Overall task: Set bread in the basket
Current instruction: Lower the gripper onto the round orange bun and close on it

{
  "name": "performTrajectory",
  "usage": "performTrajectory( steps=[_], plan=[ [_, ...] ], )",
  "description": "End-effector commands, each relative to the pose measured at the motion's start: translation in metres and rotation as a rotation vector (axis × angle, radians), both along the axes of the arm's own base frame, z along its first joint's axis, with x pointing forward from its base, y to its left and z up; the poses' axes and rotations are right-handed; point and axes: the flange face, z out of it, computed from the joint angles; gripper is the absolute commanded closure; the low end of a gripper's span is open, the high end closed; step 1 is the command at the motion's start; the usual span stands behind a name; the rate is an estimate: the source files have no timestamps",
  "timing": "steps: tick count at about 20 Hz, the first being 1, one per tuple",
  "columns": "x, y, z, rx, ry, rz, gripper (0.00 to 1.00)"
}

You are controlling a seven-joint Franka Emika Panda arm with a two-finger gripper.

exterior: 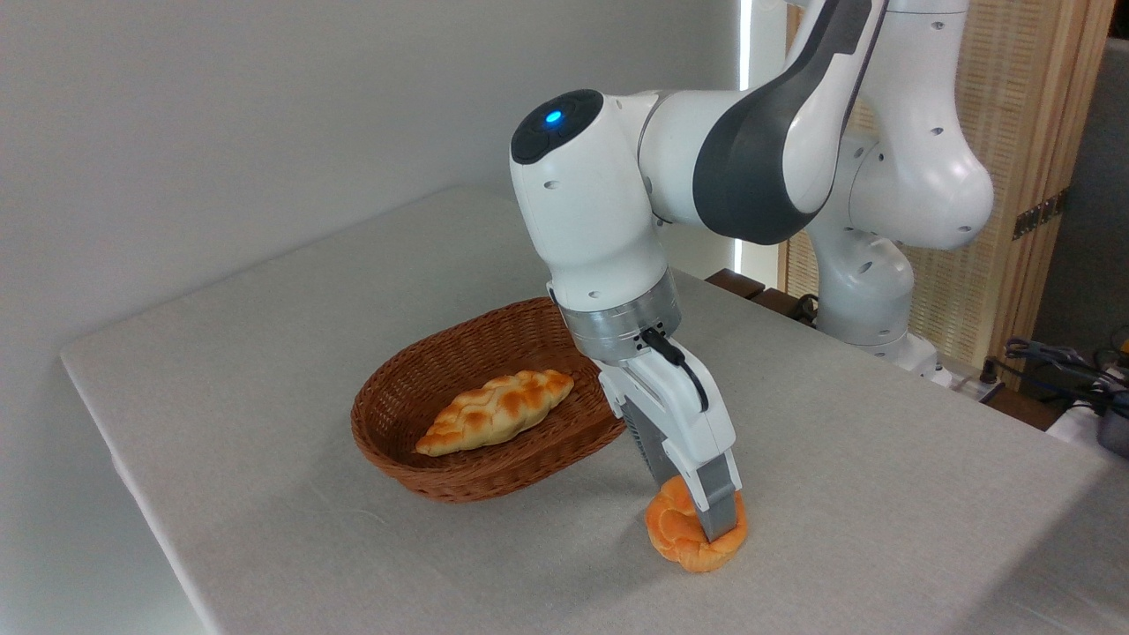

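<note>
The bun is to go into the wicker basket, so the robot's gripper will pick it up by its rounded sides next.
The bread, a small round orange bun, sits on the table in front of and to the right of the basket. My gripper has come down over it and stands open. One finger crosses the bun's near right side; the other goes down behind the bun with its tip hidden. The two fingers straddle the bun, and the bun rests on the cloth. The oval brown wicker basket lies to the left, close to the gripper's far finger, and holds a pale braided loaf.
A grey cloth covers the table, whose front left edge runs diagonally. The arm's base stands at the back right in front of a wooden slatted screen. Cables lie off the table at the far right.
</note>
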Motion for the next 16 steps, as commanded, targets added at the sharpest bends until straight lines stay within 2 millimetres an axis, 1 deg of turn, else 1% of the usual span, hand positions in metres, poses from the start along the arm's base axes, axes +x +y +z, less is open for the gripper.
performTrajectory(
  steps=[1,3,5,8,10,11,13,14,16],
  plan=[
    [0.004,-0.004,-0.006,0.005,0.007,-0.035,0.59],
    [0.008,-0.004,0.0,0.023,-0.004,-0.047,0.64],
    [0.008,-0.005,0.001,0.046,-0.001,-0.066,0.65],
    [0.009,-0.006,0.002,0.052,0.0,-0.073,0.71],
    [0.009,-0.01,0.002,0.054,0.001,-0.081,0.8],
    [0.011,-0.012,0.004,0.054,-0.002,-0.084,0.83],
    [0.018,-0.013,0.02,0.06,-0.021,-0.084,0.83],
    [0.021,-0.016,0.031,0.063,-0.012,-0.086,0.83],
    [0.026,-0.021,0.067,0.066,0.027,-0.08,0.82]
  ],
)
